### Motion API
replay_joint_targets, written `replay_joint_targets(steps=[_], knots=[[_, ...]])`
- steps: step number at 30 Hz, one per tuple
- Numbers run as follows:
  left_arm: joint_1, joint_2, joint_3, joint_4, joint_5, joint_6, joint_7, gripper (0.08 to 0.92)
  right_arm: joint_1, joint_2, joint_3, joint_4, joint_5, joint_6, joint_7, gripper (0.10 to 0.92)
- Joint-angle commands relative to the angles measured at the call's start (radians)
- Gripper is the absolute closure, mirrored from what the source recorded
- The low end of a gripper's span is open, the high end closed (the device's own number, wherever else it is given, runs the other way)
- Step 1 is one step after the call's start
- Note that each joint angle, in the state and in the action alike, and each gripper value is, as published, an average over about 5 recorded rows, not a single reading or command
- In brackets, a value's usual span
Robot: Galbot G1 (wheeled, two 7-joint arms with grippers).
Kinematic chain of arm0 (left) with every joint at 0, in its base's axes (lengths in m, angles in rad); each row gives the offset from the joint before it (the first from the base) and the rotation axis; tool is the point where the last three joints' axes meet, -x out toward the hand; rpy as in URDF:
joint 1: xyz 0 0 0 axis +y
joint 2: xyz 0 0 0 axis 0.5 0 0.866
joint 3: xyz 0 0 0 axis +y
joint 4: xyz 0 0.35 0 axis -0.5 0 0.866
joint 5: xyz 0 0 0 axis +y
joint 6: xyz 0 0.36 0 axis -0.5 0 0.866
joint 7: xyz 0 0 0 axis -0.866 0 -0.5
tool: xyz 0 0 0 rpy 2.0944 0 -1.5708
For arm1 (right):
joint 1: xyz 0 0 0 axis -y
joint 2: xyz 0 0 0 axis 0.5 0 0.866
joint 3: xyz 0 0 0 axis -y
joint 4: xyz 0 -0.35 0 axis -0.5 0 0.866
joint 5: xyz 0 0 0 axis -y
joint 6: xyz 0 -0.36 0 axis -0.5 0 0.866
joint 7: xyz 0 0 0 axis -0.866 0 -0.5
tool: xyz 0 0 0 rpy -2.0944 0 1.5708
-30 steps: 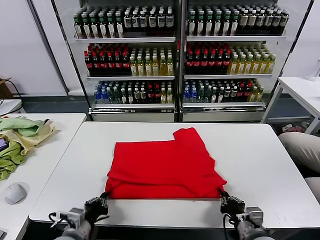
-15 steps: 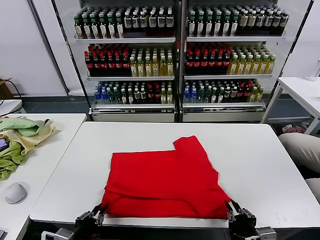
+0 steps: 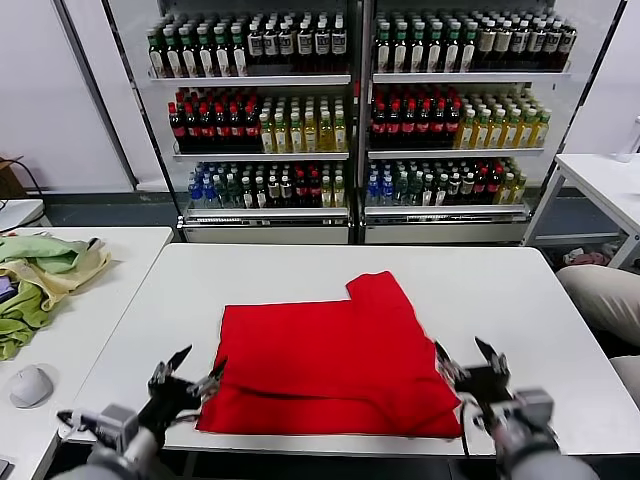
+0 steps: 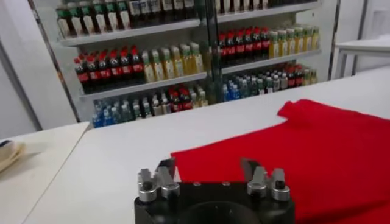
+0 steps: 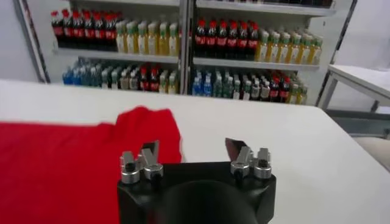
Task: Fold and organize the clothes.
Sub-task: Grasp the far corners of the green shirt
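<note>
The red T-shirt needs to be folded, so my left gripper should next grip it by its hem corner (image 3: 228, 311) and leave the shirt's sleeve (image 3: 375, 284) to my right gripper.
The red T-shirt (image 3: 335, 355) lies folded and flat on the white table (image 3: 500, 290), its near edge along the table's front edge, one sleeve sticking out at the back. No print shows. My left gripper (image 3: 188, 372) is open and empty, just off the shirt's near left corner. My right gripper (image 3: 467, 358) is open and empty, just off its near right corner. The shirt also shows in the left wrist view (image 4: 317, 146) beyond the open left gripper (image 4: 210, 170), and in the right wrist view (image 5: 67, 158) beside the open right gripper (image 5: 192, 152).
Pale green and yellowish cloths (image 3: 40, 270) and a white mouse (image 3: 30, 385) lie on a side table at the left. Drink coolers (image 3: 350, 110) stand behind the table. Another white table (image 3: 600, 175) stands at the far right.
Both grippers have let go of the shirt's near corners, opened and lifted up into view. The shirt's near edge now rests at the table's front edge.
</note>
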Motion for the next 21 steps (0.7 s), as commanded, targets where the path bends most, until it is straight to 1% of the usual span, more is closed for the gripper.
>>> replay_joint_targets(steps=[1, 4, 8, 15, 21], knots=[[-0.549, 0.059, 0.186, 0.514, -0.12, 0.013, 0.114, 0.212, 0.527, 0.132, -0.221, -0.465, -0.03, -0.023, 0.001, 0.203], [-0.611, 0.063, 0.221, 0.594, -0.124, 0.015, 0.143, 0.184, 0.631, 0.202, -0.247, -0.618, -0.066, -0.019, -0.007, 0.203], [-0.656, 0.063, 0.265, 0.642, -0.136, 0.018, 0.156, 0.178, 0.714, 0.265, -0.255, -0.763, -0.094, -0.008, -0.011, 0.203], [-0.685, 0.067, 0.322, 0.69, -0.157, 0.02, 0.18, 0.177, 0.741, 0.307, -0.234, -0.914, -0.134, 0.019, -0.018, 0.203], [-0.731, 0.053, 0.36, 0.74, -0.157, 0.015, 0.199, 0.177, 0.717, 0.327, -0.216, -0.967, -0.154, 0.027, -0.014, 0.203]])
